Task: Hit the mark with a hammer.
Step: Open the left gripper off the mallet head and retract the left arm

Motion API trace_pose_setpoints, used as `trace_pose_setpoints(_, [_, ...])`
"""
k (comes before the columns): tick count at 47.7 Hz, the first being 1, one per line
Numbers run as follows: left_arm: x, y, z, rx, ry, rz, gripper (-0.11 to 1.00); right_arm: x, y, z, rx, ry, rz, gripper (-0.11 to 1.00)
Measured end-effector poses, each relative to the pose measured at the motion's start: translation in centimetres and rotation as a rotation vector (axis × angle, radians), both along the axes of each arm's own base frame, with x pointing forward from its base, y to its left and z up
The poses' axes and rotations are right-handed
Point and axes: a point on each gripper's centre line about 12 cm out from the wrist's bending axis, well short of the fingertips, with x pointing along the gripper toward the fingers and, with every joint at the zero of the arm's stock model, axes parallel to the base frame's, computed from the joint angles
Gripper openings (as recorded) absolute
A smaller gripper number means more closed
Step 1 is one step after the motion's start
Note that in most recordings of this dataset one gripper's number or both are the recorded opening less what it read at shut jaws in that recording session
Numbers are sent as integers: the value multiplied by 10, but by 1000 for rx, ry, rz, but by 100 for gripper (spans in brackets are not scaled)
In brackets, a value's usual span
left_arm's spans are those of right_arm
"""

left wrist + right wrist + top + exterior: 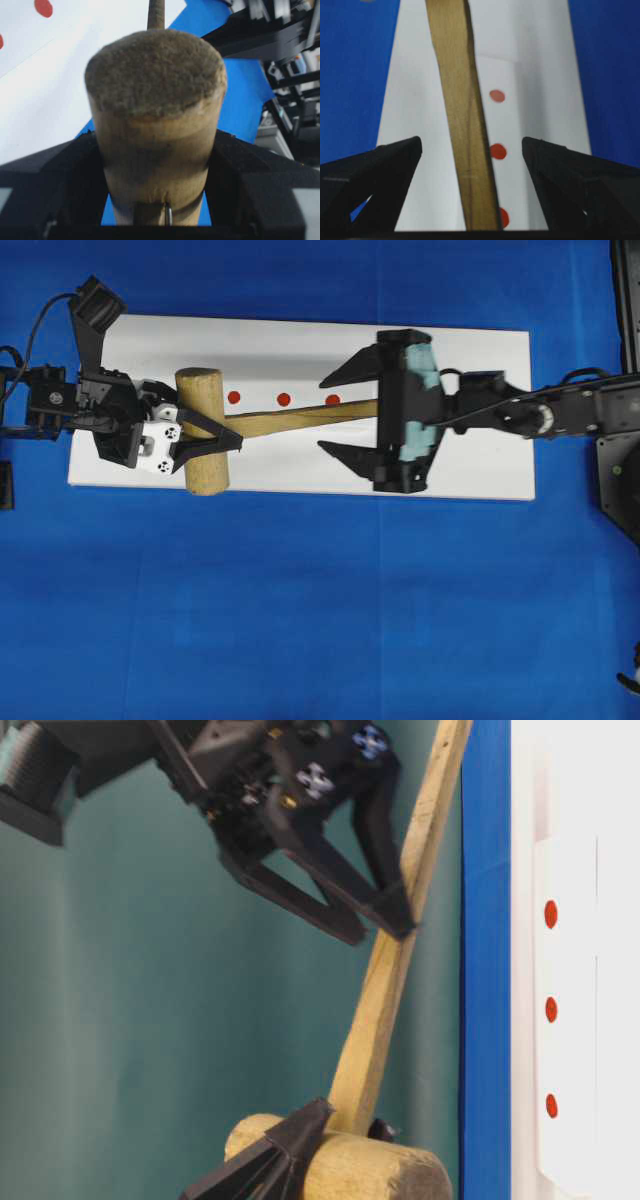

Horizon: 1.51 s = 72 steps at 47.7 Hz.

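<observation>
My right gripper grabs the light-wood hammer by its handle (350, 410) next, to hit the red mark with the mallet's head (205, 470).
The hammer (203, 430) is a light-wood mallet held up above the white board (470, 360), with its thick head at the left and its handle (300, 417) running right. My left gripper (205, 436) is shut on the hammer's head (155, 125), one black finger on each side. My right gripper (330, 415) is open, and its fingers straddle the handle (465, 125) near its end without touching it. Three red marks (283, 399) sit in a row on the board just behind the handle. In the right wrist view the nearest red mark (504, 217) is half hidden by the handle.
The white board lies on a blue table (300, 620). A black fixture (625, 300) stands at the right edge, and the right arm (560, 410) reaches in from there. The left arm's cable (40, 315) loops at the far left.
</observation>
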Motion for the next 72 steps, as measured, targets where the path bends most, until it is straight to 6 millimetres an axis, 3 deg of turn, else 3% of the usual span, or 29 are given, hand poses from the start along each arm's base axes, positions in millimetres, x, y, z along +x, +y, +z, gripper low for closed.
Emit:
trace_pose_setpoints(12, [4, -3, 6, -7, -15, -8, 45, 7, 0, -12, -6, 30, 1, 88])
trace_pose_setpoints(16, [4, -4, 7, -7, -19, -9, 45, 8, -1, -11, -17, 27, 0, 83])
trace_pose_setpoints(19, [4, -4, 7, -5, -22, -11, 45, 8, -2, -11, -24, 24, -5, 69])
trace_pose_setpoints(26, [6, -7, 10, -2, -43, -20, 45, 8, -3, -11, -32, 23, -2, 23])
trace_pose_setpoints(30, [6, -7, 11, -2, -48, -20, 45, 8, 1, -11, -39, 27, 17, 8])
trace_pose_setpoints(52, [6, -7, 12, -10, -51, -19, 46, 8, 3, -12, -31, 35, 31, 7])
trace_pose_setpoints(54, [6, -7, 11, -8, -49, -20, 52, 8, 3, -13, -29, 35, 31, 7])
trace_pose_setpoints(58, [7, -8, 12, 6, -52, -27, 76, 8, 3, -13, -23, 37, 31, 7])
trace_pose_setpoints(61, [7, -8, 12, 14, -51, -32, 88, 8, 2, -13, -21, 37, 29, 7])
trace_pose_setpoints(72, [4, -9, 12, 22, -35, -39, 86, 3, 3, -8, -16, 26, 30, 7])
